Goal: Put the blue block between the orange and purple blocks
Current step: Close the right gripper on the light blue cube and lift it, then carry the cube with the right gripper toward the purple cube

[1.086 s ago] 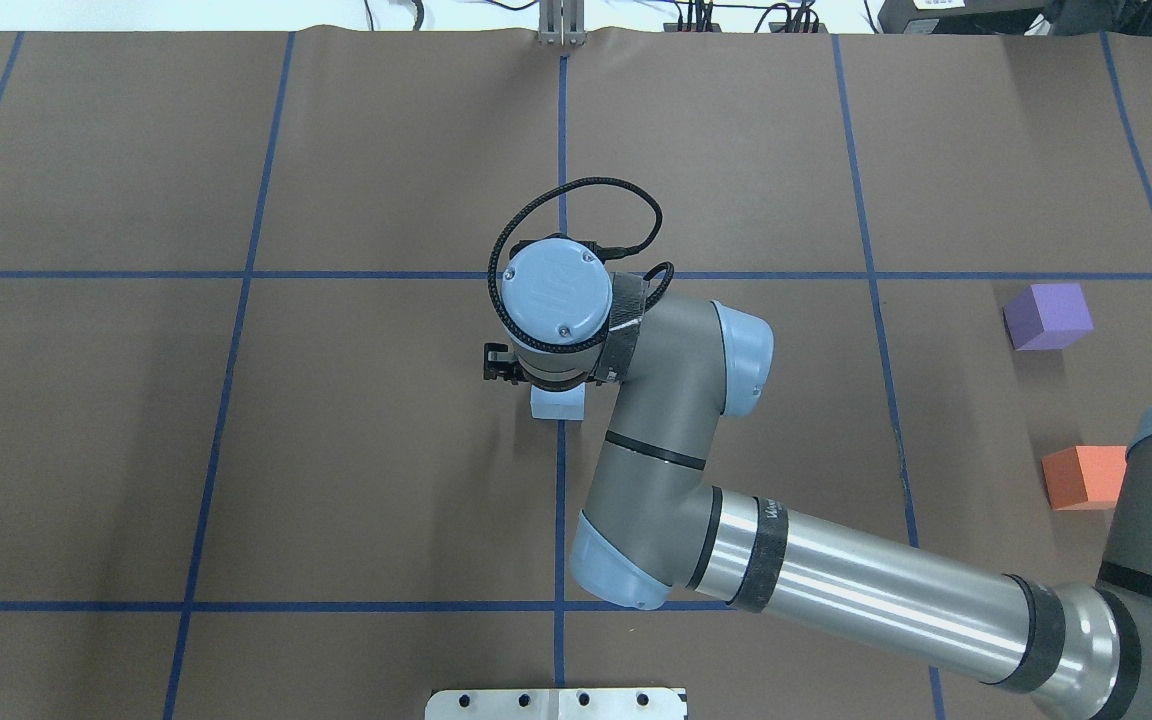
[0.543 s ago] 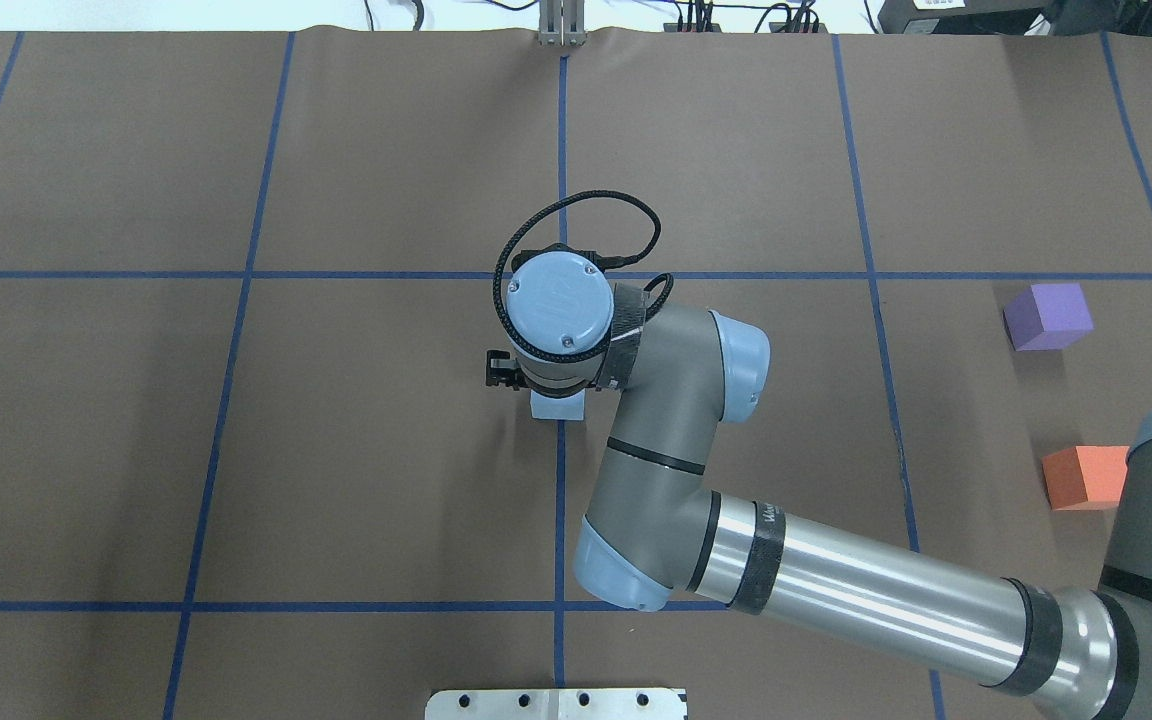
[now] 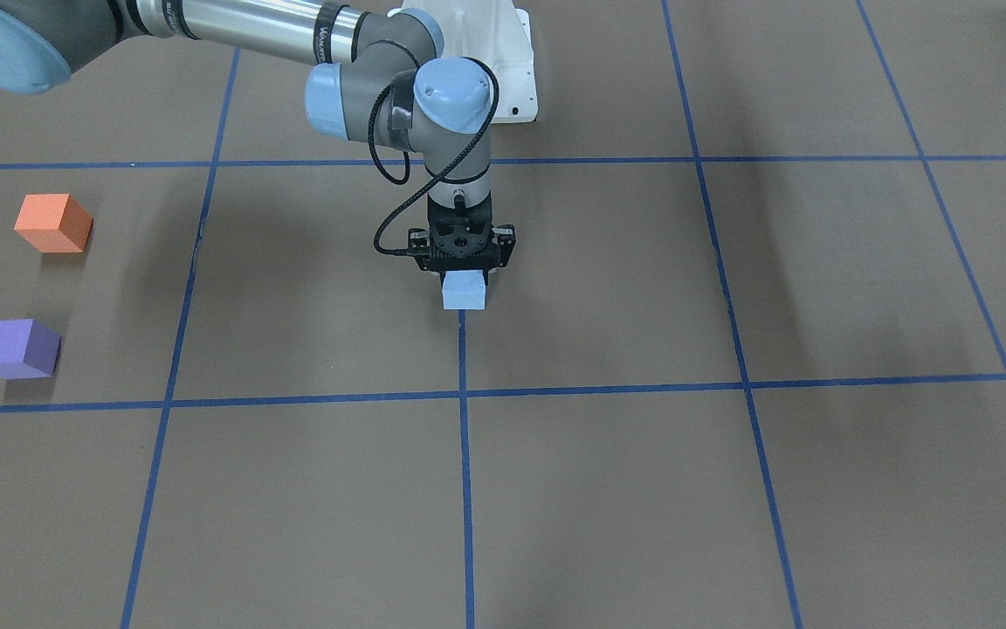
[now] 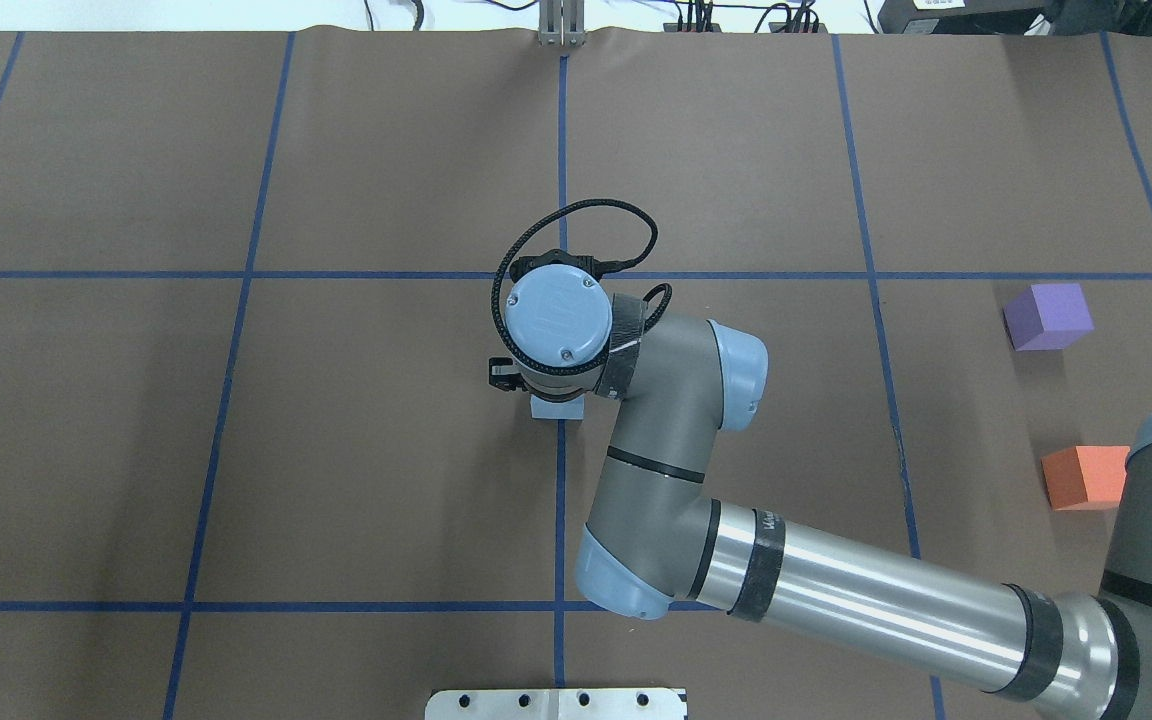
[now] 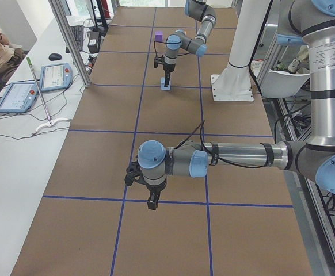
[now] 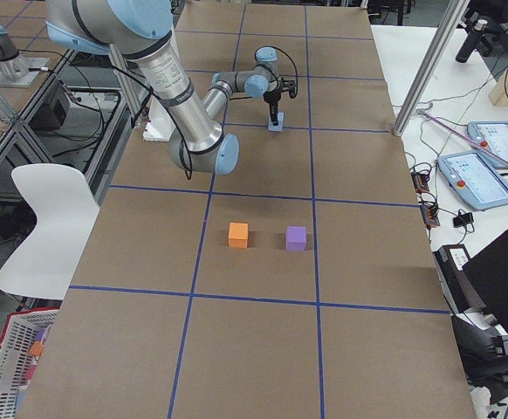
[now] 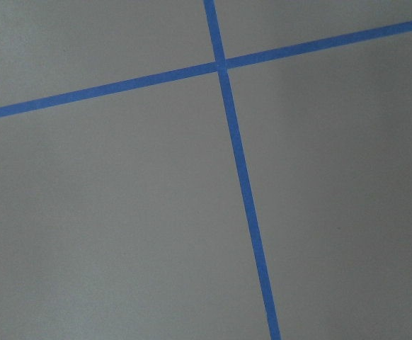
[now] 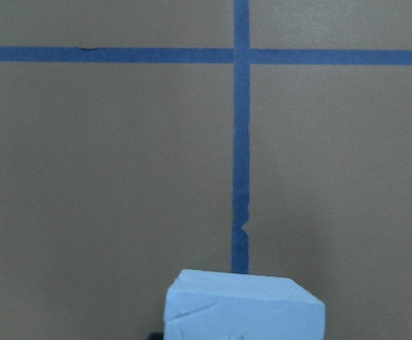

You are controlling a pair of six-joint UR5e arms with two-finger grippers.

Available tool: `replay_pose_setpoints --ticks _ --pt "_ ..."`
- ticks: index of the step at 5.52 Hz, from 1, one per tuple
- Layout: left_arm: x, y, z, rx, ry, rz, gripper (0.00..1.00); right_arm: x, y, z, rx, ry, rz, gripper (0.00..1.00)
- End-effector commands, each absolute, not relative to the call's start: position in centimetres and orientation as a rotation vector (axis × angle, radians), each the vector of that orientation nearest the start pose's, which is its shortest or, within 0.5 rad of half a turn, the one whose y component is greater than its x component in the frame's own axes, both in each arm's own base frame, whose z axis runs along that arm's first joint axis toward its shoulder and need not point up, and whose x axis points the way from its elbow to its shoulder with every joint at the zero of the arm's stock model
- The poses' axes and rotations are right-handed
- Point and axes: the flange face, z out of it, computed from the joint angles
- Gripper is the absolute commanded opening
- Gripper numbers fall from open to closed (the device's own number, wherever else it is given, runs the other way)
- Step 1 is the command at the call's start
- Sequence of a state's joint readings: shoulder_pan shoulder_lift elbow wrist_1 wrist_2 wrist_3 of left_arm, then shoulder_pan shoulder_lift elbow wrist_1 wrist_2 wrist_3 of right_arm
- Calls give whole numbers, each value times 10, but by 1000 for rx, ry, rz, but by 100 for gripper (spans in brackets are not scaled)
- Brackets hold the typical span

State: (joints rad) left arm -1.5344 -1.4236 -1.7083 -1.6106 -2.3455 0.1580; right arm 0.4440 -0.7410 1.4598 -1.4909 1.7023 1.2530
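Note:
Next, my right gripper grabs the light blue block (image 3: 464,291) by its opposite sides to set it between the orange and purple blocks.
The light blue block (image 3: 464,291) rests on the brown table at the centre line; it also shows in the overhead view (image 4: 556,408) and low in the right wrist view (image 8: 245,308). My right gripper (image 3: 464,267) points straight down right over it, jaws spread, its fingertips hidden behind the block. The orange block (image 3: 52,224) and the purple block (image 3: 17,349) sit a short gap apart, far off on my right side (image 4: 1084,478) (image 4: 1047,316). My left gripper (image 5: 151,202) hovers over bare table, seen only from the side; I cannot tell its state.
Blue tape lines (image 4: 561,150) divide the brown table into squares. A white mounting plate (image 4: 556,703) sits at the near table edge. The right arm's forearm (image 4: 866,590) stretches low across the table's right half, near the orange block.
My right wrist has dropped lower over the blue block and now covers more of it from above. The block has not moved.

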Motion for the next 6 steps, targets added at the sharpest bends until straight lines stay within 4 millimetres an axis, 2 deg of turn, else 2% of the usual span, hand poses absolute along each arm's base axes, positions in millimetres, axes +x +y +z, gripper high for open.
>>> replay_pose_setpoints --ticks 1,3,4,5,6 --pt "-48 -434 655 75 774 196 100 -556 -469 208 215 -789 73 0" --pt "-48 -434 655 76 774 197 100 -421 -495 290 231 -767 -33 0" --pt "-47 -435 654 77 774 199 100 -336 -502 333 207 -778 -82 0" --pt "-48 -435 653 79 774 198 100 -268 -491 384 195 -753 -127 0" --pt "-47 -436 653 79 774 199 100 -224 -468 433 169 -698 -129 0"
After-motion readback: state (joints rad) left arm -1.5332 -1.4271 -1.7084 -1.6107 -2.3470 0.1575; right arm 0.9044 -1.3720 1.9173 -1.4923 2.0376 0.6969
